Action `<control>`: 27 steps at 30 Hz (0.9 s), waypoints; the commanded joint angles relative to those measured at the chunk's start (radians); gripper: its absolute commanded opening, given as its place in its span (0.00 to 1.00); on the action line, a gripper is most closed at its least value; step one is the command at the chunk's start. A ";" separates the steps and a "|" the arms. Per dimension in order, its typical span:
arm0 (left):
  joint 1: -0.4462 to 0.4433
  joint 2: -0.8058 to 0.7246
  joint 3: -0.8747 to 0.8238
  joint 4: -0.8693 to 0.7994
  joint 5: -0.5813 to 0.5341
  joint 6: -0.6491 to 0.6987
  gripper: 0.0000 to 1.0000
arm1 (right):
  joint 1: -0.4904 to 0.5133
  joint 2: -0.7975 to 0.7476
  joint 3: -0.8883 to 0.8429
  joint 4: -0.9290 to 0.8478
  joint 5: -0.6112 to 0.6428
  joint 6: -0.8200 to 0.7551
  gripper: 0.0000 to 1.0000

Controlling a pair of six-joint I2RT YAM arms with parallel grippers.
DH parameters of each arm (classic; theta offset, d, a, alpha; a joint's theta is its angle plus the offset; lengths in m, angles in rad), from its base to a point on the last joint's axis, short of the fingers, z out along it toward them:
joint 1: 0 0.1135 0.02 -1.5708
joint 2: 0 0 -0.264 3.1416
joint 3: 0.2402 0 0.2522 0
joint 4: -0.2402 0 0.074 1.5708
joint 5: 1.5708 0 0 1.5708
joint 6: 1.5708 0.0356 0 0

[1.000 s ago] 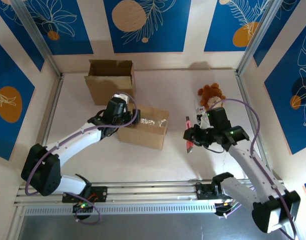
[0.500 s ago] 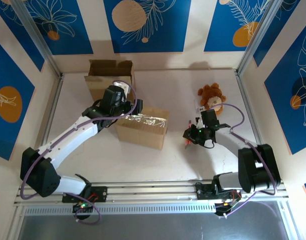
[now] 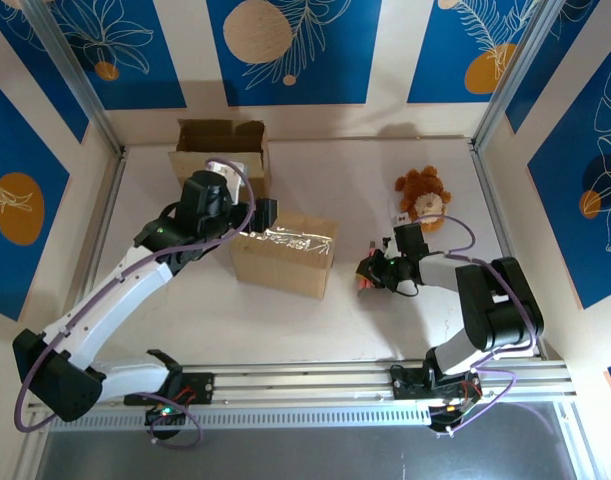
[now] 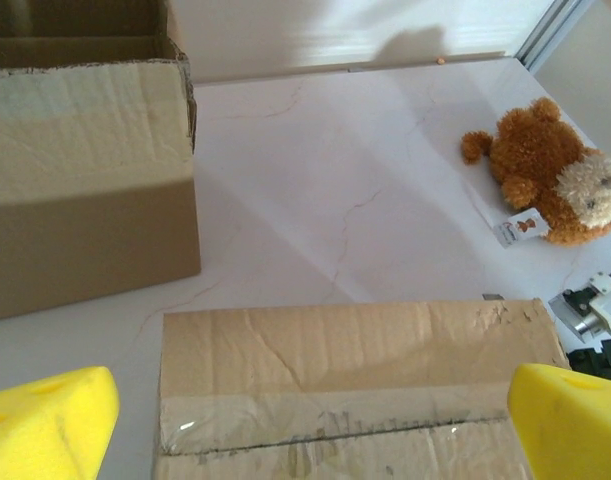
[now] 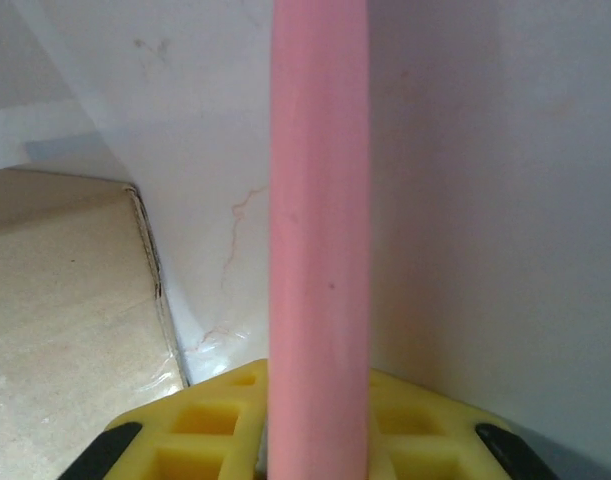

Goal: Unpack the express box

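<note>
The pink cutter is low above flat, empty table and would land there, so my right gripper should open now.
The express box is a brown carton lying mid-table, its top seam sealed with clear tape. My left gripper hovers over the box's back-left edge. It is open, and its yellow fingertips stand wide on either side of the box top with nothing between them. My right gripper sits low over the table to the right of the box, shut on a pink cutter that points away from the yellow jaws. The box's near corner lies to the cutter's left.
An open, empty-looking cardboard carton stands at the back left, close behind my left gripper. A brown plush bear with a tag lies at the back right. Blue patterned walls and metal posts enclose the table.
My left gripper has risen higher above the box top. My right arm has folded down low, the pink cutter still in its jaws near the same spot.
</note>
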 commanded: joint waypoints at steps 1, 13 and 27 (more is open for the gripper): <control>-0.003 -0.034 0.016 -0.050 0.035 -0.014 1.00 | 0.015 0.091 -0.030 0.093 0.011 0.041 0.00; -0.003 -0.156 0.006 -0.175 0.041 -0.051 1.00 | 0.047 0.023 -0.015 -0.120 0.139 0.064 0.21; -0.003 -0.327 -0.281 -0.410 0.118 -0.271 0.50 | 0.083 -0.327 0.154 -0.559 0.250 0.071 0.76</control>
